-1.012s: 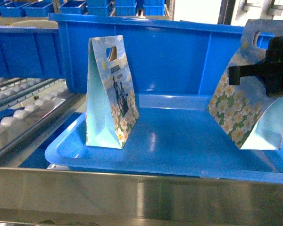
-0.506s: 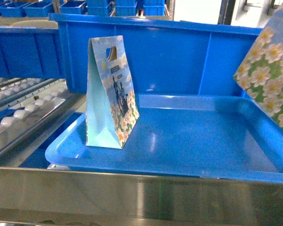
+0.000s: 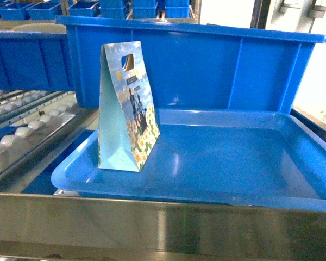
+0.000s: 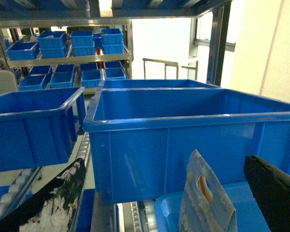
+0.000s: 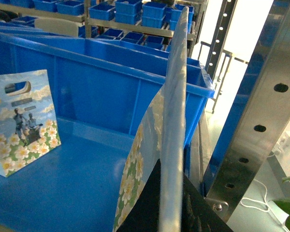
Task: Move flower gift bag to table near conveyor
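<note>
The left gripper grabs the second flower gift bag by its white top edge (image 3: 121, 44) next. The bag's sides meet flat there, above the broad, open-angled bottom (image 3: 122, 160).
One flower gift bag (image 5: 135, 169) hangs edge-on in my right gripper (image 5: 171, 193), which is shut on its top fold beside the steel rack post, above the right end of the blue tray (image 5: 63, 183). A second flower gift bag (image 3: 127, 109) stands upright at the tray's left; the right wrist view shows it too (image 5: 21, 121). My left gripper (image 4: 164, 162) is open, and this bag's handle top (image 4: 203, 203) rises between its fingers, nearer the right one. The conveyor (image 3: 27, 130) runs along the left. The table is out of view. Neither gripper shows in the head view.
A tall blue crate (image 3: 206, 65) stands right behind the tray (image 3: 233, 163). A steel rail (image 3: 163, 228) crosses the front. A perforated steel post (image 5: 251, 130) stands close to the right of the held bag. More blue crates (image 4: 29, 121) fill the shelves behind.
My right gripper has carried its bag up and to the right, out of the head view. The bag on the tray has not moved.
</note>
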Motion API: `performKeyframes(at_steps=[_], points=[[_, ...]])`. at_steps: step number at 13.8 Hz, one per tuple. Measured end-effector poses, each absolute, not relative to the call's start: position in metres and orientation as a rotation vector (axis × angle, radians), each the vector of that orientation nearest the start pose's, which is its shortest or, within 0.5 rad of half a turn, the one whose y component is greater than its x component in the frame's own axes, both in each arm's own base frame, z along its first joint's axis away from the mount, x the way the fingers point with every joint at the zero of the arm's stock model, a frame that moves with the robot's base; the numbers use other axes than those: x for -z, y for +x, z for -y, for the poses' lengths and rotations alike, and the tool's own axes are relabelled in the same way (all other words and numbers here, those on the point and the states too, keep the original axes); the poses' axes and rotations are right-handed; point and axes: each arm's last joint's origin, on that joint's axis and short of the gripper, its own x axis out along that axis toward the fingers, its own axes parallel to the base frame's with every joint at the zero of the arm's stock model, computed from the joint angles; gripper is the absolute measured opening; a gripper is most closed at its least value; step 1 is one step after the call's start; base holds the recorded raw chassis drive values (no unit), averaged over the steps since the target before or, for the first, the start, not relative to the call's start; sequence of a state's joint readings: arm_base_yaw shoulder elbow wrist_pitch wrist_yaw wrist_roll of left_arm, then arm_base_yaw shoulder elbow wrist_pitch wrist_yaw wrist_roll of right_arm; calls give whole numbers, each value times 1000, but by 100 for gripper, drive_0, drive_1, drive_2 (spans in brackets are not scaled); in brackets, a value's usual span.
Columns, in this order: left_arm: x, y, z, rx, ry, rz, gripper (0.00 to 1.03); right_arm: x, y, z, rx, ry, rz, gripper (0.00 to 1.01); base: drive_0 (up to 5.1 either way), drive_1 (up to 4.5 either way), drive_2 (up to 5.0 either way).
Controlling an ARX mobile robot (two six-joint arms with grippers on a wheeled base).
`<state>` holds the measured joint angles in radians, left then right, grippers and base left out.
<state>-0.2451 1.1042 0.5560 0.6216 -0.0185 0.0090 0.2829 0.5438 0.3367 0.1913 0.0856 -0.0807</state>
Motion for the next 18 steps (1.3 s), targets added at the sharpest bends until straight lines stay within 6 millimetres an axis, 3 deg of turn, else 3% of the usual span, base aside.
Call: performKeyframes(at_steps=[3,5,12,18], points=[[-270,231,57,226,-1,74,98,-245,113,-34,-183,-77,19,2,0,0,0],[-270,231,57,227,-1,71,98,-239,114,-33,-160,-103,-6,2,0,0,0],[-260,265,101,355,56,-7,98,-240,114,-33,-161,-105,-2,2,0,0,0],[-230,280,120,352,94,-147,98,-240,114,-33,-161,-106,-2,2,0,0,0]])
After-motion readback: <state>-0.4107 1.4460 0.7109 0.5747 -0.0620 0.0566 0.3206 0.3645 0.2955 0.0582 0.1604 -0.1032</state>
